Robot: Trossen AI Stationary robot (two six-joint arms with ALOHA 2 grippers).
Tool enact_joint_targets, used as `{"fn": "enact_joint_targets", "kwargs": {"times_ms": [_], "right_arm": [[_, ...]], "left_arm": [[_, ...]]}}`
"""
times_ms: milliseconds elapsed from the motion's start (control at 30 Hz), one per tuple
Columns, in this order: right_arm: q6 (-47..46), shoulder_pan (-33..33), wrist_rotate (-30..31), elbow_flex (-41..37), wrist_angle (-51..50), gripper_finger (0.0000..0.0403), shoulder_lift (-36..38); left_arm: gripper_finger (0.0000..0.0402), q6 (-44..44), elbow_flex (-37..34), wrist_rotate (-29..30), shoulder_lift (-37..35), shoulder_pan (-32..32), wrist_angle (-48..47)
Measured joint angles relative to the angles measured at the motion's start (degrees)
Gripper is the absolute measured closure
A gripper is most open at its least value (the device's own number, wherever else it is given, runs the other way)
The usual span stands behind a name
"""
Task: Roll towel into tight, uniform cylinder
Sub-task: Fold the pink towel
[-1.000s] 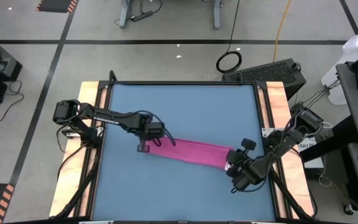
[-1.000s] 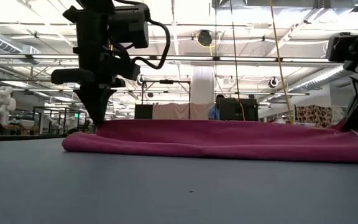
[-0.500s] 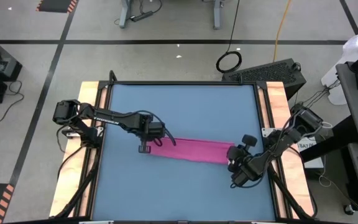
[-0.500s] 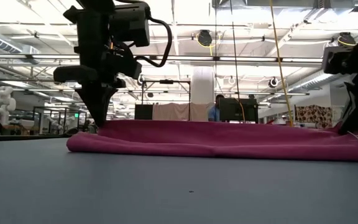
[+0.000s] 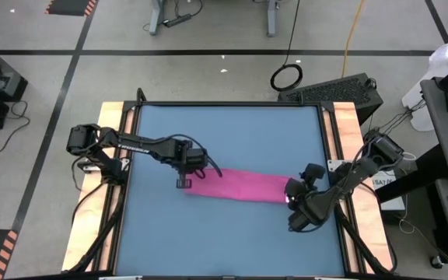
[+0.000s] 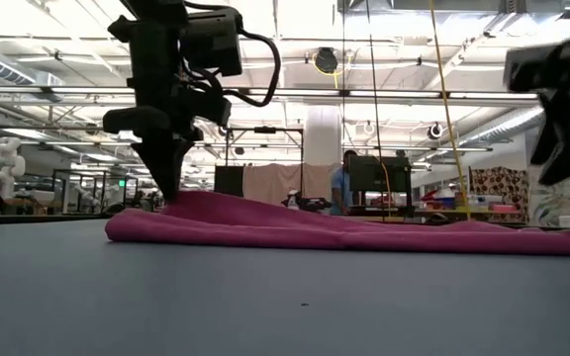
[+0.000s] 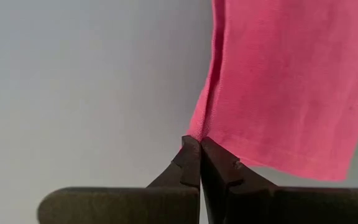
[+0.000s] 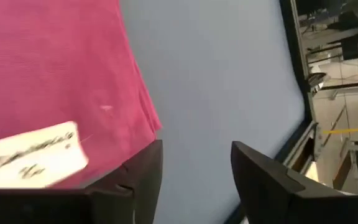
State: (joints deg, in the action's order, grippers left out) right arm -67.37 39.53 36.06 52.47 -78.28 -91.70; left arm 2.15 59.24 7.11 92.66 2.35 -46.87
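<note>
I need to straighten the towel (image 5: pixel 239 186) (image 8: pixel 55 62) for rolling, so my right gripper should grab its corner with the white tag next.
The magenta-pink towel (image 5: pixel 239 186) lies as a long folded strip across the middle of the blue table (image 5: pixel 224 132), flat on the tabletop in the low view (image 6: pixel 364 235). My left gripper (image 5: pixel 185 182) stands at its left end, shut on it (image 7: pixel 199 144). My right gripper (image 5: pixel 292 204) hangs open above the strip's right end, raised clear of the table in the low view (image 6: pixel 562 109). Its fingers (image 8: pixel 194 167) are spread over the towel's corner, where a white tag (image 8: pixel 33 154) lies. No cylinder shows. My left gripper pinches a corner of the towel's left end (image 7: pixel 197 132) between its two fingertips. The fingers point down from above (image 6: pixel 171 188). Several layers seem to meet at that corner along a folded edge (image 7: pixel 214 74). The corner is raised a little; the rest of the strip lies slack on the table.
Wooden rails run along the table's left (image 5: pixel 111 187) and right (image 5: pixel 356 194) sides. A black case (image 5: pixel 337 92) stands beyond the far right corner. Bare blue tabletop lies on the far side and the near side of the strip.
My right gripper has opened, let go of the towel's right end and gone up. That end, held up before, has dropped and now lies flat on the table. My left gripper has kept its hold on the left end, which stays slightly raised.
</note>
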Motion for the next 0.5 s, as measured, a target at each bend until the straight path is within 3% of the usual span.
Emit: {"fn": "enact_joint_targets", "kwargs": {"times_ms": [100,233,400,500], "right_arm": [[-3.13,3.35,1.16,3.79,-4.23,0.022,0.74],[-8.66,9.89,8.34,5.2,-2.47,0.0236,2.4],[-17.42,15.66,14.66,1.01,7.55,0.0285,2.69],[-16.14,16.04,15.98,-3.13,18.94,0.0327,2.67]], "left_arm": [[0.0401,-0.37,0.0,-0.02,0.0,0.3,-0.11],[0.0401,-0.37,0.0,-0.02,0.0,0.28,-0.15],[0.0401,-0.39,0.0,-0.02,0.0,0.28,-0.14],[0.0401,-0.39,0.0,-0.02,0.0,0.28,-0.14]]}}
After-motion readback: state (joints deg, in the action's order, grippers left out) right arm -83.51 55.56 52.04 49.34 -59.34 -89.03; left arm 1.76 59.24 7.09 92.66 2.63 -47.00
